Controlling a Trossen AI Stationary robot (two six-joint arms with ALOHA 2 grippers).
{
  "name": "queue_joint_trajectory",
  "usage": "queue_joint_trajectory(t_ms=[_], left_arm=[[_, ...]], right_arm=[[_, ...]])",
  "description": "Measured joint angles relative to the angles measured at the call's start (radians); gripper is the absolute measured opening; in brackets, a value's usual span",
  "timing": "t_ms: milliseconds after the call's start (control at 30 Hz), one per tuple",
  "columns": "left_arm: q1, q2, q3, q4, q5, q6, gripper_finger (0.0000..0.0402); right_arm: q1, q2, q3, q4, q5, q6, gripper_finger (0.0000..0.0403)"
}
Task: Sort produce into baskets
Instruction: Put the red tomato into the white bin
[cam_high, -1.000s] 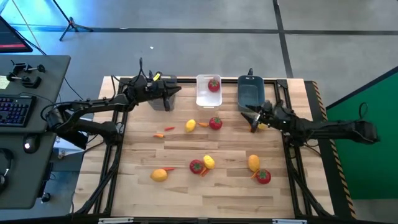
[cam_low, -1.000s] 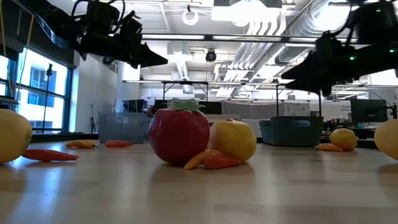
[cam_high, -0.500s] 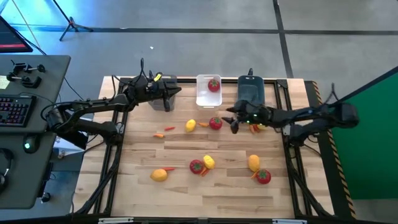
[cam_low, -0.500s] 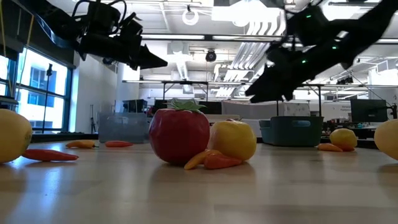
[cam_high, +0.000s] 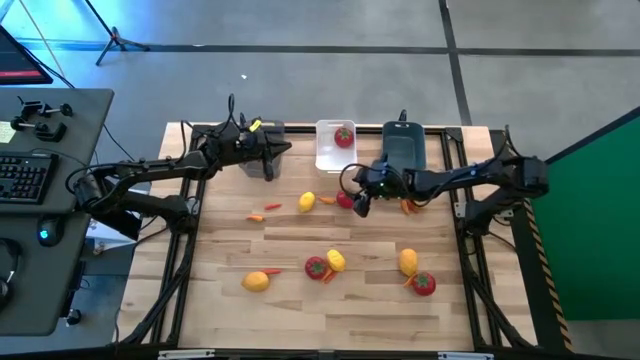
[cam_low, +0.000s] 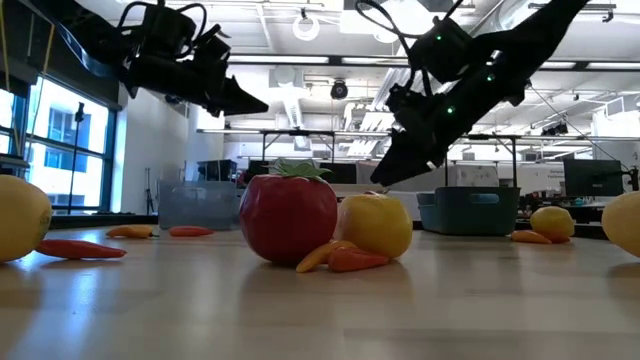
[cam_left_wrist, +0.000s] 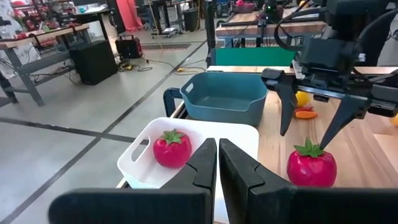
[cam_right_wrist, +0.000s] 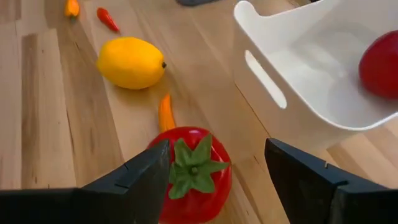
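Note:
The red tomato needs to be sorted into the white bin (cam_right_wrist: 323, 56), so my right gripper should next grab it by its green leafy top (cam_right_wrist: 194, 168).
My right gripper (cam_high: 358, 205) is open over a red tomato (cam_high: 346, 198) that lies on the table in front of the white bin (cam_high: 330, 155). In the right wrist view its fingers stand on either side of the tomato (cam_right_wrist: 194, 180). In the left wrist view its fingertips (cam_left_wrist: 305, 138) hang just above the tomato's green top (cam_left_wrist: 308, 149). My left gripper (cam_high: 283, 147) is shut and empty, held above the smoky grey bin (cam_high: 263, 163). A tomato (cam_high: 343, 135) lies in the white bin. The teal bin (cam_high: 403, 150) shows nothing inside.
A lemon (cam_high: 306, 202) and a chili pepper (cam_right_wrist: 165, 112) lie just left of the tomato. Orange pieces (cam_high: 410, 207) lie before the teal bin, and more chili peppers (cam_high: 272, 207) lie farther left. Near the front lie lemons (cam_high: 257, 281) (cam_high: 336, 260) (cam_high: 408, 262) and tomatoes (cam_high: 316, 267) (cam_high: 424, 284).
My right gripper has swung from in front of the teal bin toward the table's left, and has come down over the tomato in front of the white bin.

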Motion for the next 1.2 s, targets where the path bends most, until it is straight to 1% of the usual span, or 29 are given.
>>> queue_joint_trajectory(t_ms=[333,433,500,567,667,833,867,900,1033,1200], left_arm=[[-0.002,0.000,0.000,-0.024,0.000,-0.020,0.0005],[-0.002,0.000,0.000,-0.029,0.000,-0.020,0.0005],[-0.002,0.000,0.000,-0.029,0.000,-0.020,0.0005],[-0.002,0.000,0.000,-0.029,0.000,-0.024,0.0005],[-0.002,0.000,0.000,-0.030,0.000,-0.025,0.0005],[-0.002,0.000,0.000,-0.037,0.001,-0.025,0.0005],[-0.002,0.000,0.000,-0.037,0.001,-0.026,0.0005],[-0.002,0.000,0.000,-0.037,0.000,-0.026,0.0005],[-0.002,0.000,0.000,-0.036,0.001,-0.040,0.0005],[-0.002,0.000,0.000,-0.036,0.001,-0.046,0.0005]], right_arm=[[0.002,0.050,0.007,-0.026,-0.011,0.023,0.0251],[0.002,0.051,0.008,-0.030,-0.028,0.027,0.0241],[0.002,0.049,0.007,-0.031,-0.033,0.027,0.0222],[0.002,0.049,0.007,-0.033,-0.034,0.027,0.0194],[0.002,0.049,0.007,-0.036,-0.034,0.026,0.0135],[0.002,0.049,0.006,-0.036,-0.051,0.023,0.0024],[0.002,0.049,0.006,-0.036,-0.051,0.019,0.0013],[0.002,0.049,0.006,-0.035,-0.051,0.014,0.0008],[0.002,0.049,0.006,-0.028,-0.054,0.000,0.0018],[0.002,0.050,0.004,-0.002,-0.061,-0.001,0.0003]])
